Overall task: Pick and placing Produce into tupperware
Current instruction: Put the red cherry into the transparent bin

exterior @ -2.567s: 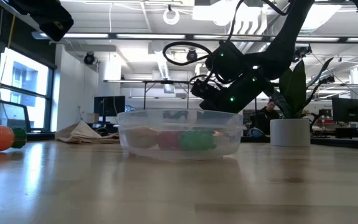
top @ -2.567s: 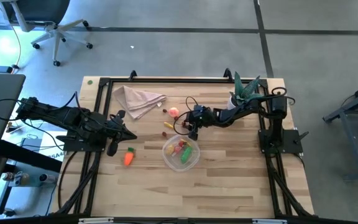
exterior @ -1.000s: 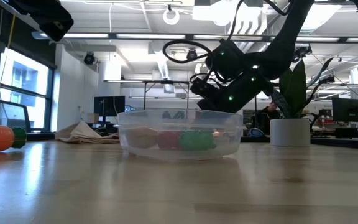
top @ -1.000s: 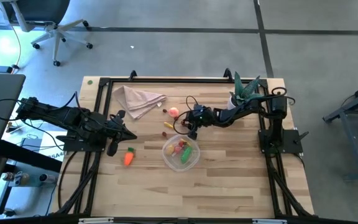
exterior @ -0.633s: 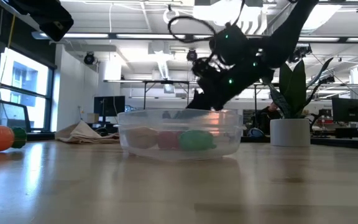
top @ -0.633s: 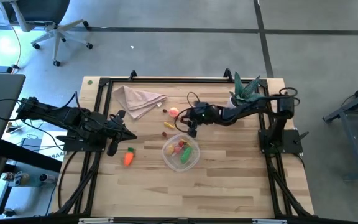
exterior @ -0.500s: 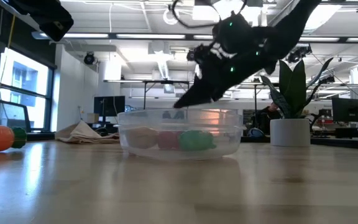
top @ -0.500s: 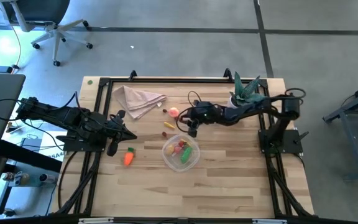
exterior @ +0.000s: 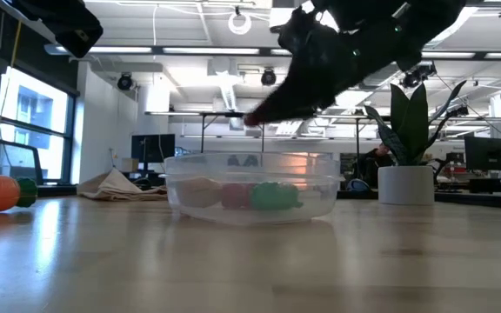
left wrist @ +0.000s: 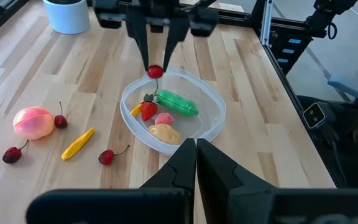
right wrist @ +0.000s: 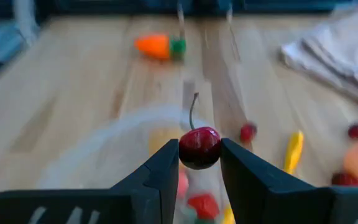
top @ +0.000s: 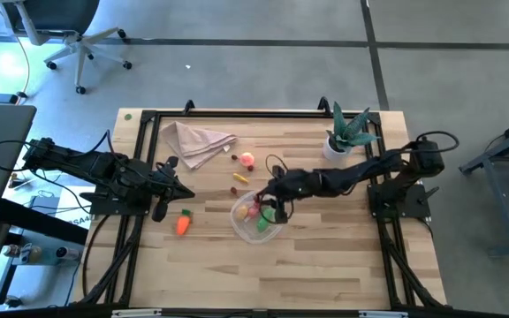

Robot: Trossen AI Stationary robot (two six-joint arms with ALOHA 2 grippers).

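Observation:
The red cherry hangs high above the clear round tub in the right wrist view, so my right gripper keeps hold of it until it is lower.
The tupperware (left wrist: 215, 104) is a round clear tub holding a green pepper (left wrist: 177, 102), a strawberry (left wrist: 148, 110), a pink piece (left wrist: 163, 119) and a tan potato (left wrist: 165, 132). My right gripper (right wrist: 199, 149) hangs over its right part (top: 270, 210), shut on a red cherry (left wrist: 155, 71). My left gripper (left wrist: 196, 155) is shut and waits at the table's left (top: 162, 201), beside the orange carrot (top: 182, 223). A pink peach (left wrist: 33, 121), a yellow piece (left wrist: 78, 143) and loose cherries (left wrist: 107, 157) lie on the wood. My right gripper pinches the cherry's round body (right wrist: 199, 147) between its two fingertips (right wrist: 166, 163). The fingers slant down from the table's right. The cherry is lifted clear above the tupperware, and its stem (right wrist: 191, 112) sticks out free beyond the fingers.
A beige napkin (top: 197, 140) lies near the far left corner. A green plant in a white pot (top: 345, 134) stands at the far right. Black frame rails (top: 140, 159) run along the table's sides. Bare wood (top: 263, 274) stretches along the near half.
My right gripper has risen from low behind the tupperware's far side and moved toward the table's near edge. It now stands above the tupperware. The left arm has kept still.

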